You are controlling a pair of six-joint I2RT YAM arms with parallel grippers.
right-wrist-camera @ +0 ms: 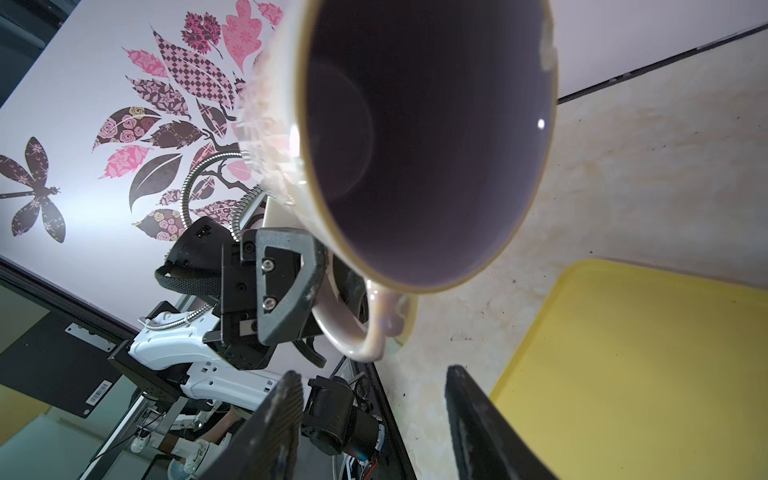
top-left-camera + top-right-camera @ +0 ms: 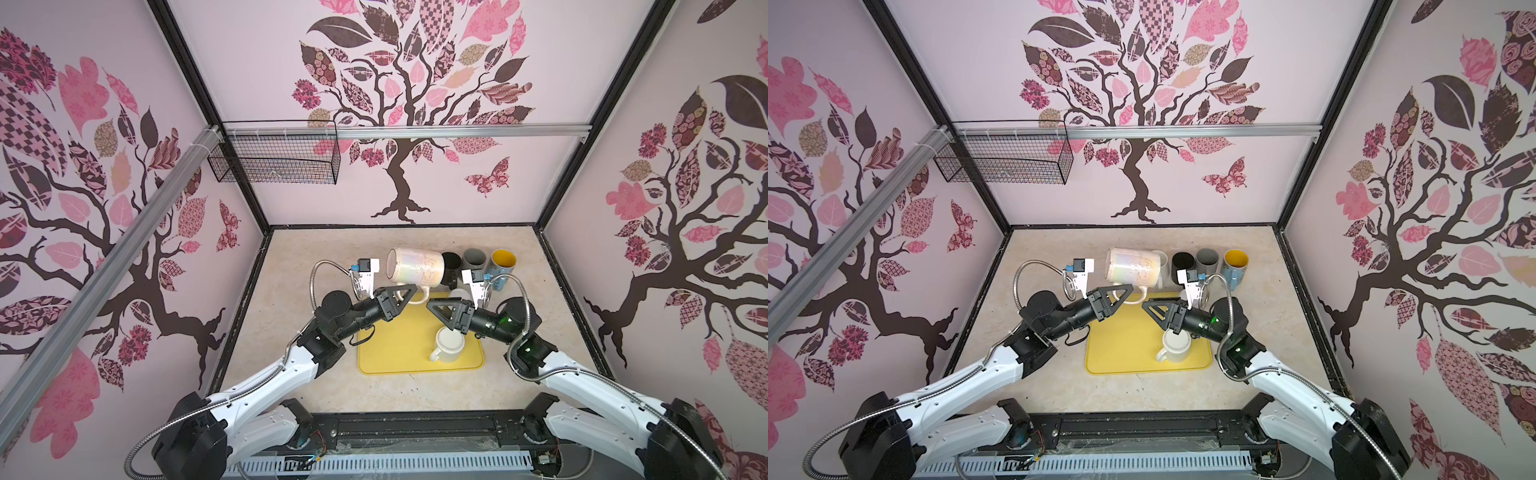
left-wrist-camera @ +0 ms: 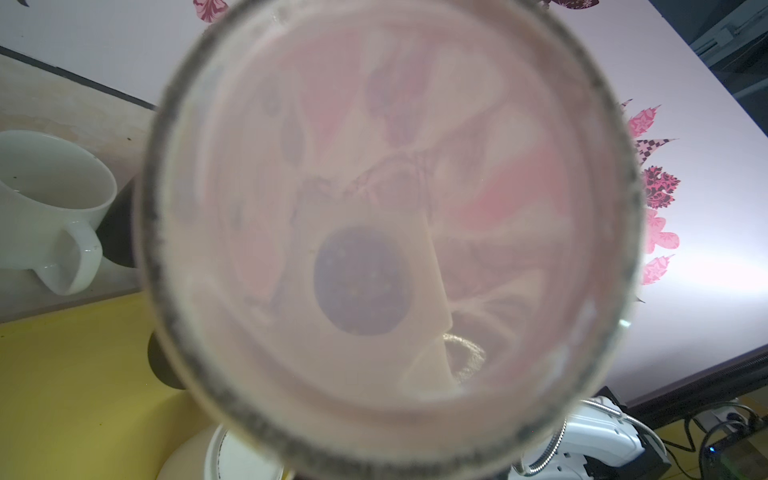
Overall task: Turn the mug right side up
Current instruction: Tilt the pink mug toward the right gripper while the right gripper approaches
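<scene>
My right gripper is going to grip the pearly white mug's handle next, from the side of the mug's opening. The mug's base then stays free to stand upright.
A pearly white mug [image 2: 415, 266] [image 2: 1133, 268] hangs on its side above the table's far middle, its mouth turned to the right. My left gripper [image 2: 405, 291] [image 2: 1121, 293] is shut on its handle [image 1: 374, 328] from below. The mug's blurred base [image 3: 386, 228] fills the left wrist view and hides the jaws there. In the right wrist view I look into the mug's dark inside [image 1: 415, 137], with the left gripper [image 1: 291, 291] clamped on the handle. My right gripper [image 2: 434, 307] [image 2: 1148, 307] [image 1: 374, 382] stands open just right of the handle, with nothing in it.
A yellow tray [image 2: 395, 349] lies under both grippers, with a white mug [image 2: 449, 345] on its right part. Black [image 2: 451, 264], grey [image 2: 473, 259] and blue [image 2: 503, 266] mugs stand in a row at the back right. A wire basket [image 2: 274, 158] hangs on the back wall.
</scene>
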